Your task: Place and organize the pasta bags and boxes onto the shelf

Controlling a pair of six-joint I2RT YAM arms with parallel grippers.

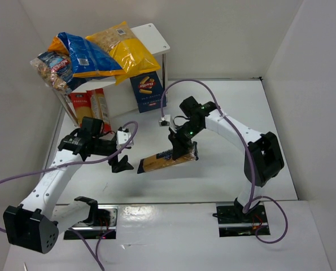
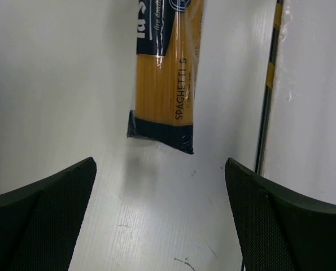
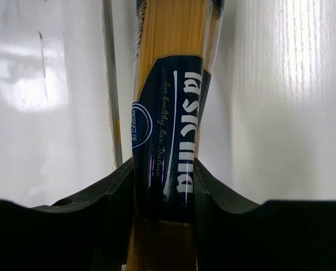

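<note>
My left gripper grabs the spaghetti pack's loose end (image 1: 148, 164) across its width next, which leaves the pack's far end to slide onto the shelf (image 1: 154, 36).
My right gripper (image 1: 182, 153) is shut on a long clear spaghetti pack with a dark-blue label (image 1: 159, 161), held level above the table's middle; its label fills the right wrist view (image 3: 169, 135). My left gripper (image 1: 121, 164) is open and empty just left of the pack's free end, which shows ahead in the left wrist view (image 2: 165, 73). The white shelf (image 1: 154, 36) stands at the back left. A blue bag (image 1: 88, 55), a yellow bag (image 1: 124, 49) and a clear bag (image 1: 55, 70) lie on its top. Red-label spaghetti packs (image 1: 91, 105) and a dark blue carton (image 1: 146, 90) stand under it.
White walls close in the table on the left, back and right. A purple cable (image 1: 184, 84) loops over the table behind the right arm. A dark seam (image 2: 266, 96) runs across the table in the left wrist view.
</note>
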